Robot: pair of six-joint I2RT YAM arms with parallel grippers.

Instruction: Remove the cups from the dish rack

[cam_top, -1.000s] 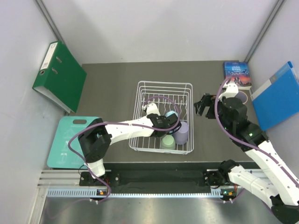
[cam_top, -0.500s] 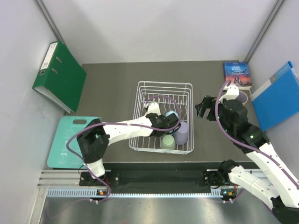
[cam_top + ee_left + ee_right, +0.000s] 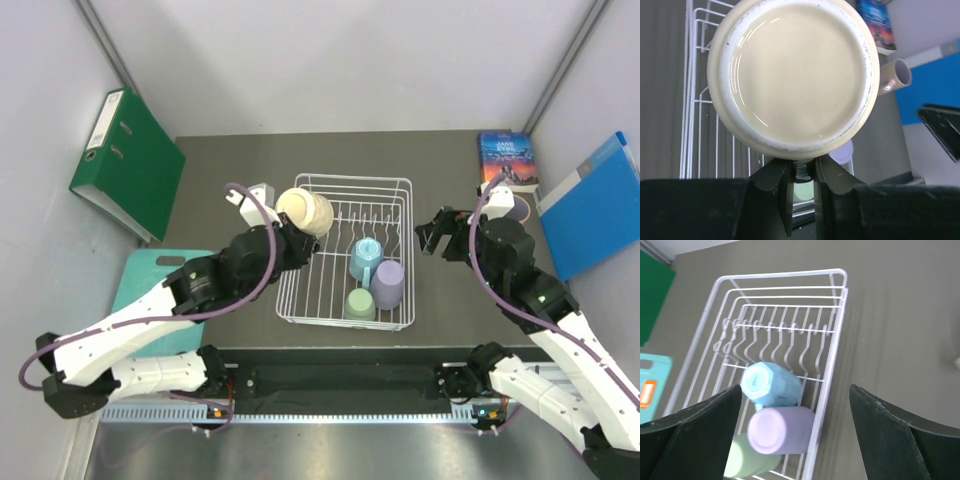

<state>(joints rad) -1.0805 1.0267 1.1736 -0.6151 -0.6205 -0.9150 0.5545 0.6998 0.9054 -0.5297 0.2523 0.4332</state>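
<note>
My right gripper should next grab the cup's rim, opposite its base, to set the cream cup (image 3: 306,211) upright. The cup's base then stays free.
The cream cup (image 3: 306,211) hangs above the back left corner of the dish rack (image 3: 408,215), its base toward the left wrist camera (image 3: 795,75). My left gripper (image 3: 288,232) (image 3: 802,170) is shut on its handle side. In the rack (image 3: 835,340) lie the light blue cup (image 3: 365,258) (image 3: 771,385), the lavender cup (image 3: 388,283) (image 3: 780,430) and the sage green cup (image 3: 359,303) (image 3: 747,462). The pink cup (image 3: 516,206) (image 3: 895,77) lies on the table at the right, near the book. My right gripper (image 3: 437,235) (image 3: 795,395) is open, just right of the rack, holding nothing.
A green binder (image 3: 125,165) leans on the left wall, with a teal cutting board (image 3: 150,300) in front of it. A book (image 3: 507,158) and a blue folder (image 3: 590,205) are at the back right. The rack (image 3: 690,100) has upright tines at the back.
My left gripper has closed on the cream cup in the rack and lifted it up and back to the left. The right arm has hardly moved.
</note>
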